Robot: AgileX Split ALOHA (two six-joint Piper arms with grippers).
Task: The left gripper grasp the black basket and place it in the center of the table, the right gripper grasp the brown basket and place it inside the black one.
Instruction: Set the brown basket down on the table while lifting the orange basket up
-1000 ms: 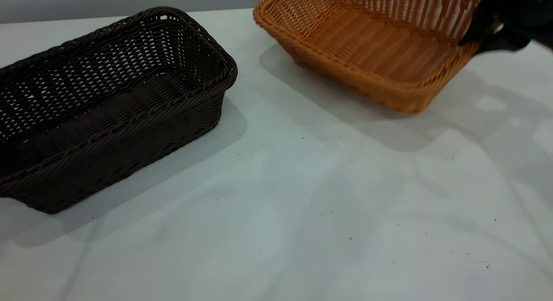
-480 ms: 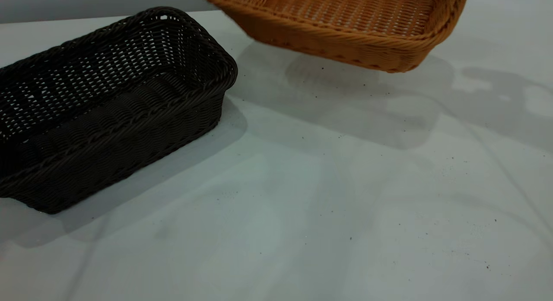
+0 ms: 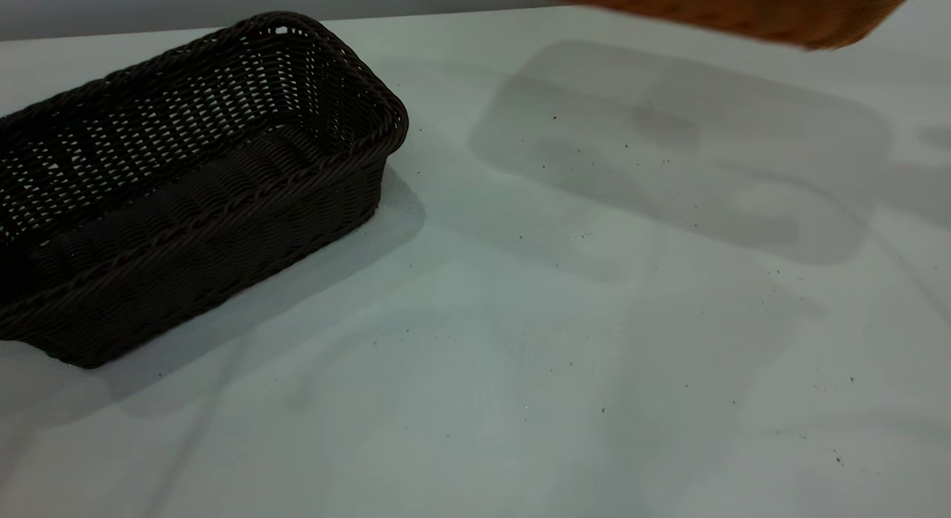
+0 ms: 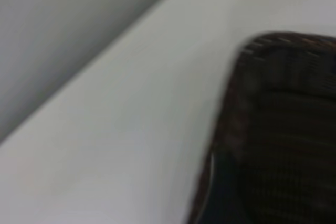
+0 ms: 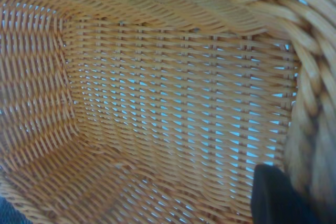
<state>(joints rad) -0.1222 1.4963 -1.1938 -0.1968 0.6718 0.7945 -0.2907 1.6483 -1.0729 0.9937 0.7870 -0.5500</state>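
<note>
The left gripper grabs the black basket by its braided rim (image 4: 223, 119) next, to set it in the center of the table.
The black basket (image 3: 193, 176) rests on the white table (image 3: 520, 369) at the left. In the left wrist view its corner (image 4: 289, 119) fills one side, and my left gripper (image 4: 226, 198) is a dark blur right at its rim. The brown basket (image 3: 750, 13) hangs in the air at the top right, mostly out of the exterior view, with its shadow on the table below. The right wrist view looks into its woven inside (image 5: 157, 103). My right gripper (image 5: 294, 192) is shut on its braided rim, one black finger (image 5: 275, 198) inside the wall.
A grey wall (image 3: 148, 5) runs behind the table's far edge. The table between the two baskets and toward the front holds only tiny dark specks.
The brown basket has been lifted off the table and has risen to the upper right, nearly out of the exterior view. The black basket has not moved.
</note>
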